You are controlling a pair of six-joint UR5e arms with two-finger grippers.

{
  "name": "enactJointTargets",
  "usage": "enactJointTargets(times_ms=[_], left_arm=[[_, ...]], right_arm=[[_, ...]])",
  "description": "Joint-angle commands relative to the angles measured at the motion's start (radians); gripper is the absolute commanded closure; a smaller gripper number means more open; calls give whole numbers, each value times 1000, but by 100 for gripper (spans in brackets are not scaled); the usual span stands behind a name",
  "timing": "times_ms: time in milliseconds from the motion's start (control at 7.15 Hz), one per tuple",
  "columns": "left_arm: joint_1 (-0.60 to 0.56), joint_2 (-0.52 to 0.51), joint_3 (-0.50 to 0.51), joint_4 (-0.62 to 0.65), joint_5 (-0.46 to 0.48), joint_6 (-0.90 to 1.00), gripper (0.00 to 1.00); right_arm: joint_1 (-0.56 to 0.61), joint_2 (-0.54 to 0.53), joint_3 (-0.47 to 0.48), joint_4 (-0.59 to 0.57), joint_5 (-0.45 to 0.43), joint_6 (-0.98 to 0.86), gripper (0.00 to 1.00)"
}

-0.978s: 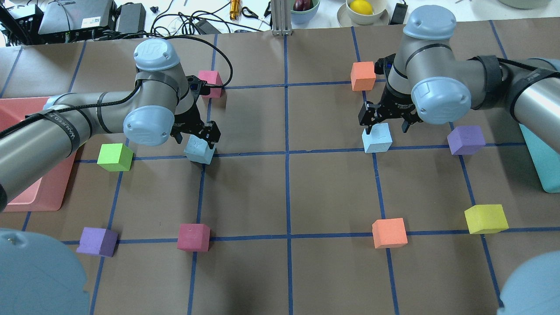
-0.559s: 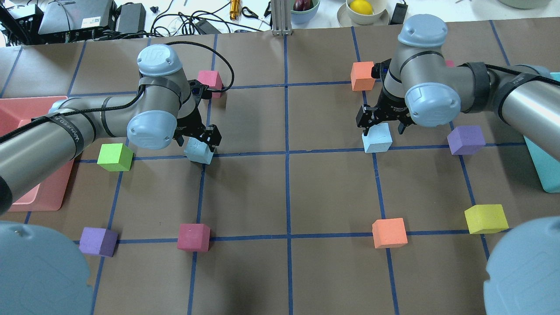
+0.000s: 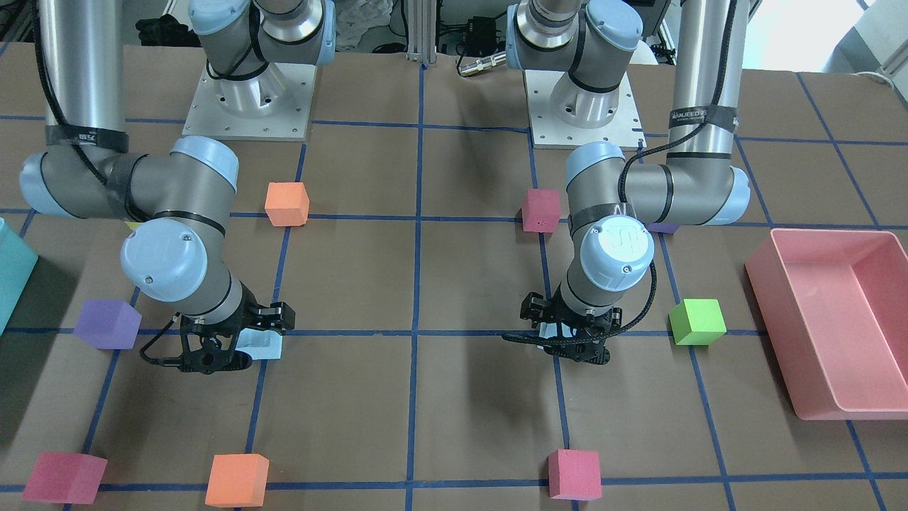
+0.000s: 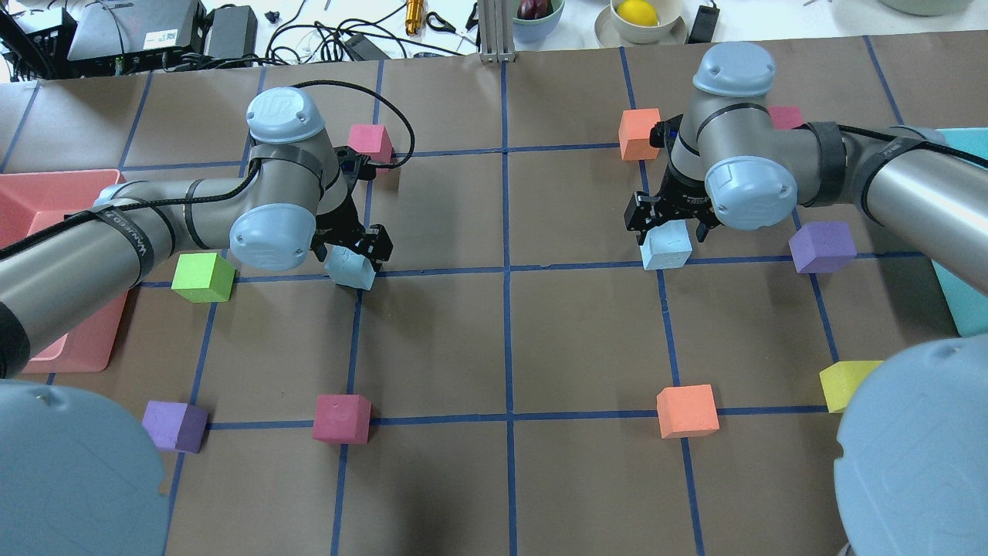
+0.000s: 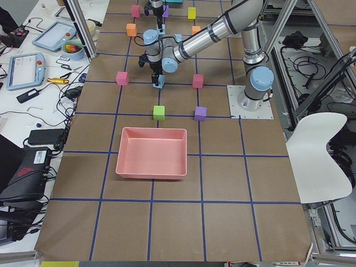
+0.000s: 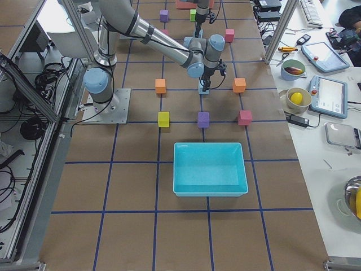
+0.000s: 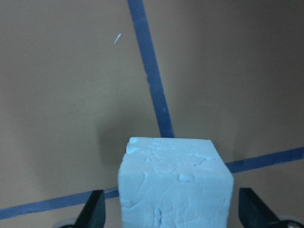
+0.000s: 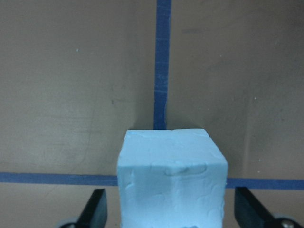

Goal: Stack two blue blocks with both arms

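I should next grab this pale blue block by its opposite sides with my left gripper, so I can stack it with the other blue block [image 3: 259,343].
Two pale blue blocks rest on the brown table. The left blue block [image 4: 349,270] [image 7: 175,183] sits on a tape crossing. My left gripper [image 4: 351,247] [image 3: 567,339] is open and straddles it, with a finger [image 7: 95,211] clear of each side. The right blue block [image 4: 668,249] [image 8: 172,178] sits on another tape crossing. My right gripper [image 4: 670,220] [image 3: 225,342] is open and straddles it, with fingers [image 8: 97,209] apart from its sides. In the front-facing view each block is mostly hidden by its gripper.
A green cube [image 4: 202,276] lies left of the left block, a magenta cube [image 4: 369,141] behind it. A purple cube [image 4: 822,247] and an orange cube [image 4: 639,133] flank the right block. A pink bin [image 4: 31,193] stands far left, a teal bin [image 4: 957,301] far right.
Both arms have drawn in and lowered, so each open gripper sits lower around its blue block. The blocks have not moved.
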Motion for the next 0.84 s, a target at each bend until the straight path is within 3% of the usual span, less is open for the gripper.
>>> enactJointTargets(times_ms=[0, 140, 419, 559, 699], left_arm=[[1, -2, -2, 5, -2, -4, 9], [0, -2, 0, 7, -8, -4, 13], [0, -3, -3, 10, -10, -15, 29], [0, -3, -2, 10, -10, -18, 50], [0, -2, 0, 11, -11, -44, 83]], right_arm=[[-2, 2, -11, 3, -12, -58, 100], [7, -7, -40, 16, 7, -41, 100], [105, 2, -183, 103, 8, 103, 100], [162, 49, -274, 140, 8, 149, 100], [212, 103, -347, 153, 13, 208, 100]])
